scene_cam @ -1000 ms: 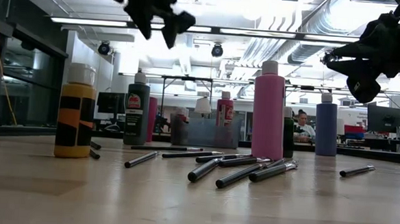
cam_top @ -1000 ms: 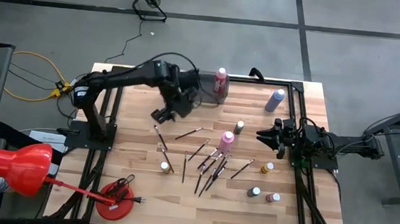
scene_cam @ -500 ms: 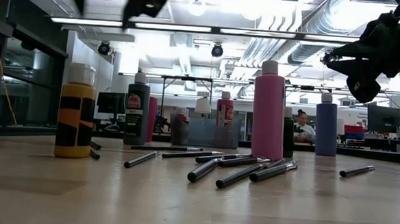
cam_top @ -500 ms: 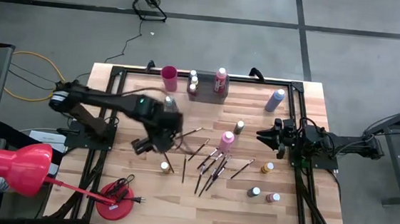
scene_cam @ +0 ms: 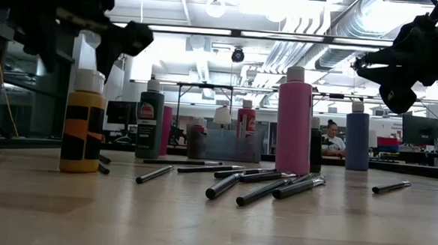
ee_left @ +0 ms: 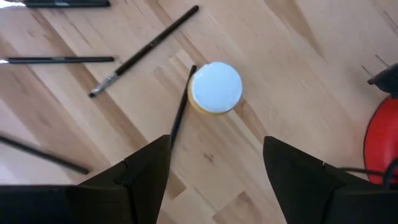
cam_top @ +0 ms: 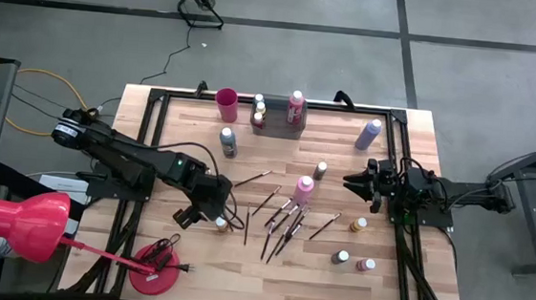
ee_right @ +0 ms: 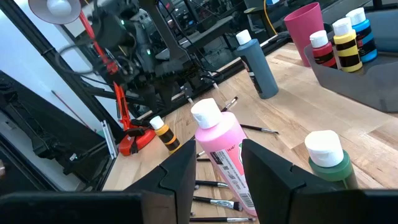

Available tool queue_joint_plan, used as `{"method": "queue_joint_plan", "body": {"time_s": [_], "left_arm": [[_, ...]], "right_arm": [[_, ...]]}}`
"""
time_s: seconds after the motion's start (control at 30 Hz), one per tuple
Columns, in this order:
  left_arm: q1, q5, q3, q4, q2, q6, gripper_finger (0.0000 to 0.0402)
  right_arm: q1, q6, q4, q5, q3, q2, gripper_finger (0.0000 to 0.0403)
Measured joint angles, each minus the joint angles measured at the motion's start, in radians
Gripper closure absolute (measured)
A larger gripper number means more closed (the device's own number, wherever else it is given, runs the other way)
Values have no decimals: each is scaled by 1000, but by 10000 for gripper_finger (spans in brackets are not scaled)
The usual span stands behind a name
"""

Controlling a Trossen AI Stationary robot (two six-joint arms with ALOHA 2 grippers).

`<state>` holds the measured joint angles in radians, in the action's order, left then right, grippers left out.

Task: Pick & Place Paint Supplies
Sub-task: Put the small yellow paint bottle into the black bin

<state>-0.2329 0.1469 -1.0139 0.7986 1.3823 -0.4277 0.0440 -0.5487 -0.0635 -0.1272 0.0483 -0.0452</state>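
Note:
The white cap (cam_top: 221,222) sits beyond both finger ends of my open left gripper, so the gripper should first move about 3 cm toward the yellow paint bottle and lower about 1 cm, before it closes on the bottle.
A yellow paint bottle (ee_left: 216,87) with a white cap stands upright on the wooden table (cam_top: 183,258), near its left front. A thin brush (ee_left: 180,115) lies beside it. My left gripper (ee_left: 216,146) hovers above the bottle (cam_top: 221,224), pointing steeply down, open, with nothing between its fingers. In the low view the gripper (scene_cam: 84,37) hangs over the bottle's cap (scene_cam: 88,80). More brushes (cam_top: 282,218) lie scattered mid-table around a pink bottle (cam_top: 303,186). My right gripper (cam_top: 352,182) waits level at the right edge, open and holding nothing.
A grey tray (cam_top: 276,127) holding small bottles and a pink cup (cam_top: 226,104) stand at the far edge. A dark bottle (cam_top: 228,142), a lavender one (cam_top: 369,134) and several small ones (cam_top: 358,224) stand around. A red round base (cam_top: 158,268) sits at the near left.
My left gripper has swung from beside the tray at the far edge toward the table's near left and has come down, ending over the yellow bottle. Its fingers stay open. No bottle or brush has moved.

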Motion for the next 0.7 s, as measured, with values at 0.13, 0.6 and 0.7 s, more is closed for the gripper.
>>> {"method": "queue_joint_plan", "body": {"time_s": [0.13, 0.6, 0.7], "left_arm": [[-6, 1, 49, -61, 0, 62, 153], [-5, -1, 110, -239, 0, 224, 153], [-5, 12, 111, -243, 0, 226, 153]], "right_arm": [[0, 0, 0, 0, 0, 0, 279], [0, 0, 0, 0, 0, 0, 279], [0, 0, 0, 0, 0, 0, 279]]}}
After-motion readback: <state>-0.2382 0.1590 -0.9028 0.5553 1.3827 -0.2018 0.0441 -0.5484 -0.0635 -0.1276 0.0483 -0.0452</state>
